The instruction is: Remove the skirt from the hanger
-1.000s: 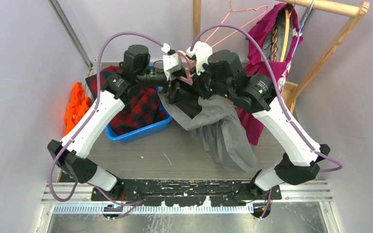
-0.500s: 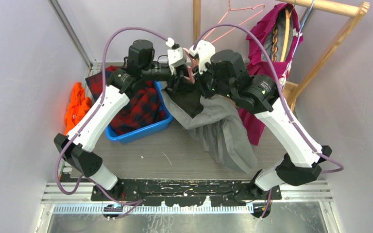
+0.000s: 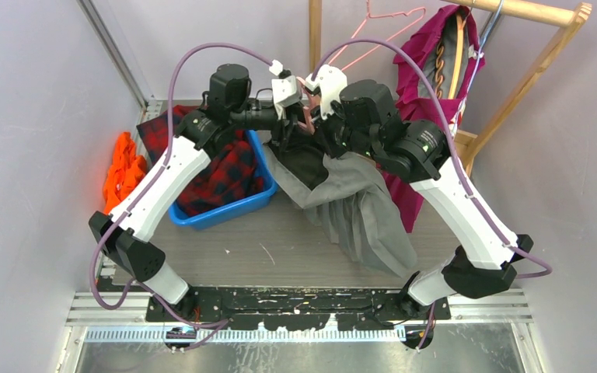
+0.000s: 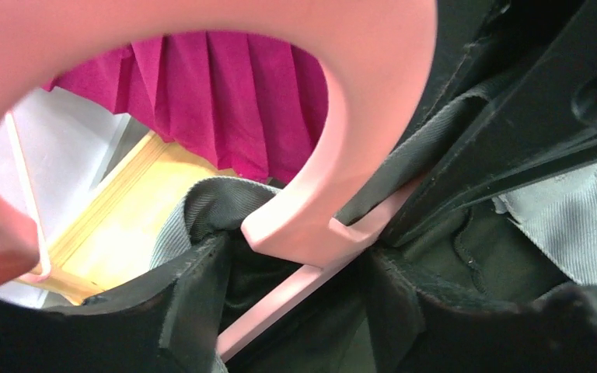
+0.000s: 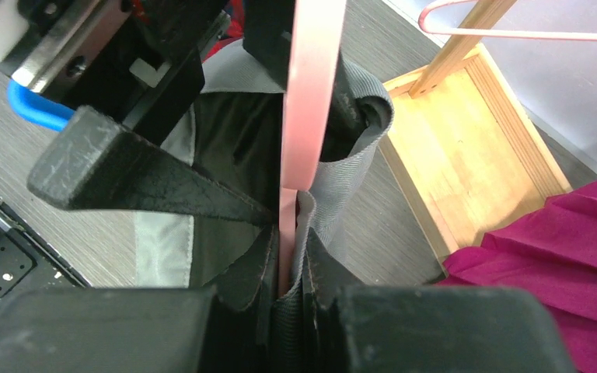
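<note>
I will grab the pink hanger's bar (image 3: 305,125) (image 4: 305,274) next to the base of the hook with my left gripper. That should hold the hanger while my right gripper lets go of the bar and the skirt's waistband and takes a new grip on the waistband farther from the hook.
A pink hanger (image 3: 305,116) is held up between both arms at the back centre, and the grey pleated skirt (image 3: 357,210) hangs from it down to the table. My left gripper (image 3: 288,130) comes in from the left. Its jaws stand partly apart, and in the left wrist view the hanger's bar (image 4: 311,280) crosses the left gripper (image 4: 295,272) diagonally, touching both fingers, with dark skirt lining behind. My right gripper (image 5: 291,233) is shut on the hanger (image 5: 307,93) together with a fold of the skirt's grey waistband (image 5: 350,155).
A blue bin (image 3: 225,211) holding a red plaid garment (image 3: 218,167) sits left of the skirt, with orange cloth (image 3: 120,167) beyond it. A wooden rack (image 3: 528,78) at the back right carries a magenta garment (image 3: 427,70) and a wire hanger (image 3: 381,31).
My left gripper's jaws have closed partway from wide open. Both grippers have shifted slightly to the right, moving the hanger and skirt with them.
</note>
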